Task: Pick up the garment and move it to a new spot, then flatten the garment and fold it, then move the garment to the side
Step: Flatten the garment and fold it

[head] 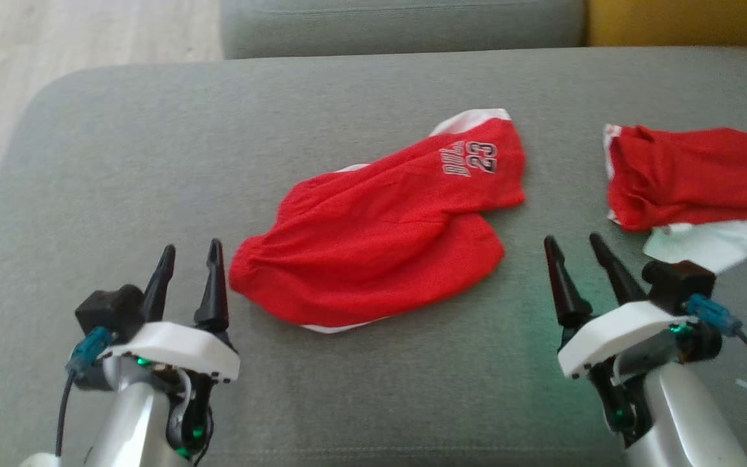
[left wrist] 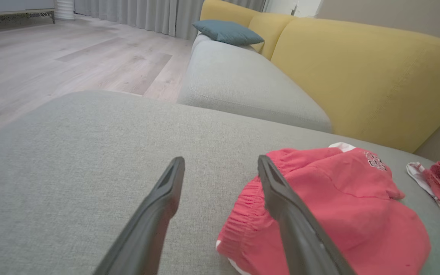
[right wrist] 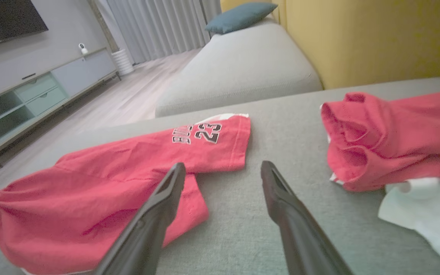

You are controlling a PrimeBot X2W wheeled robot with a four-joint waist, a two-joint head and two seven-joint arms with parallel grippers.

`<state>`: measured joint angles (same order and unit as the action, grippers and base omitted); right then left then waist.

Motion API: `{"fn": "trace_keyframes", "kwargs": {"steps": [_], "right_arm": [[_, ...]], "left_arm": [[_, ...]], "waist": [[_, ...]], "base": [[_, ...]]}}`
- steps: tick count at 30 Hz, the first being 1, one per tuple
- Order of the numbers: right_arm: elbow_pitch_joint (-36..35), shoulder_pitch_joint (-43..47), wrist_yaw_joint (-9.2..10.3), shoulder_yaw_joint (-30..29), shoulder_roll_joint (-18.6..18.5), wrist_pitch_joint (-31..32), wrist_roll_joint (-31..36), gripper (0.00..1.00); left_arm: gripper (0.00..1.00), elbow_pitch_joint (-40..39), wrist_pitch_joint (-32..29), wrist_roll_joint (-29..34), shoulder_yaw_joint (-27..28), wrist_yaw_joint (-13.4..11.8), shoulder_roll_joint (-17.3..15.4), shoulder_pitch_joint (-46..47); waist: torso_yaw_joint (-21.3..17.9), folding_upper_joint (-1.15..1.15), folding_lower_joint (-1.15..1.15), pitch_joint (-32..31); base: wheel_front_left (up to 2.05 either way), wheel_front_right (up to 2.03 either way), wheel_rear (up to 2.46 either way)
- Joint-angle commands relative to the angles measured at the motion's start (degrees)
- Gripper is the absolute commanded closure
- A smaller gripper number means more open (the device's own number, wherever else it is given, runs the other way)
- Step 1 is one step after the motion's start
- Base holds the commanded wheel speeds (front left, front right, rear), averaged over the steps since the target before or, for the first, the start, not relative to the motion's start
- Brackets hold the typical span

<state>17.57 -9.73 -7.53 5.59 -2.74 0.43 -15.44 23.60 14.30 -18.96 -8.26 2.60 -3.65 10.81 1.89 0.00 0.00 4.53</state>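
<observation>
My right gripper grabs the raised fold below the print point(head: 464, 216) next, because the garment point(head: 373, 240) is still bunched up and needs to be flattened.
The garment point(head: 373, 240), red shorts with white trim and "23" print, lies rumpled and partly folded over at the middle of the grey cushion point(head: 153, 162). My left gripper point(head: 191, 248) is open just left of the gathered waistband, with nothing between its fingers. In the left wrist view the garment point(left wrist: 330, 198) sits to the right of that open gripper point(left wrist: 221, 160), behind the right finger. My right gripper point(head: 572, 239) is open and empty to the right of the shorts. The right wrist view has the garment point(right wrist: 109, 187) on the left of the open gripper point(right wrist: 223, 165).
A second red garment point(head: 691, 175) lies crumpled at the right, with a white cloth point(head: 711, 243) at its near edge, close to my right gripper. Wooden floor point(head: 56, 39) drops off left of the cushion. A yellow sofa back point(left wrist: 357, 68) and teal pillow point(left wrist: 227, 32) stand beyond.
</observation>
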Motion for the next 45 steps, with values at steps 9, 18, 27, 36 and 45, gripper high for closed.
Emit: {"fn": "trace_keyframes", "kwargs": {"steps": [9, 18, 27, 36, 45], "right_arm": [[12.2, -7.2, 0.04, 2.2, -0.1, 4.8, -3.7, 0.0], [23.5, -15.1, 0.04, 0.6, -0.1, 3.5, -2.2, 0.0], [32.2, -20.8, 0.04, 3.5, -0.1, 1.0, -3.7, 1.0], [33.0, -19.8, 0.04, 4.5, -0.1, -5.2, -4.2, 1.0], [20.8, -11.0, 0.04, 1.4, -0.3, -2.4, -1.9, 1.0]], "left_arm": [[0.0, -4.8, 0.7, 0.9, 0.4, 1.6, 0.5, 0.2], [0.0, -4.6, 0.7, 0.3, -0.7, 1.9, 0.7, 0.8], [0.0, -4.5, 0.7, -0.5, -1.0, 1.2, 0.8, 1.2], [0.0, -4.2, 0.7, -0.6, -0.3, 0.9, 0.8, 0.1], [0.0, -4.9, 0.7, -1.8, -0.3, 0.3, 0.8, -2.7]], "waist": [[7.8, 0.0, 0.0, 1.2], [10.4, 0.0, 0.0, 2.9], [10.3, 0.0, 0.0, 3.5], [6.6, 0.0, 0.0, 0.8], [2.4, 0.0, 0.0, -3.3]], "base": [[0.0, 0.0, 0.0], [0.0, 0.0, 0.0], [0.0, 0.0, 0.0], [0.0, 0.0, 0.0], [0.0, 0.0, 0.0]]}}
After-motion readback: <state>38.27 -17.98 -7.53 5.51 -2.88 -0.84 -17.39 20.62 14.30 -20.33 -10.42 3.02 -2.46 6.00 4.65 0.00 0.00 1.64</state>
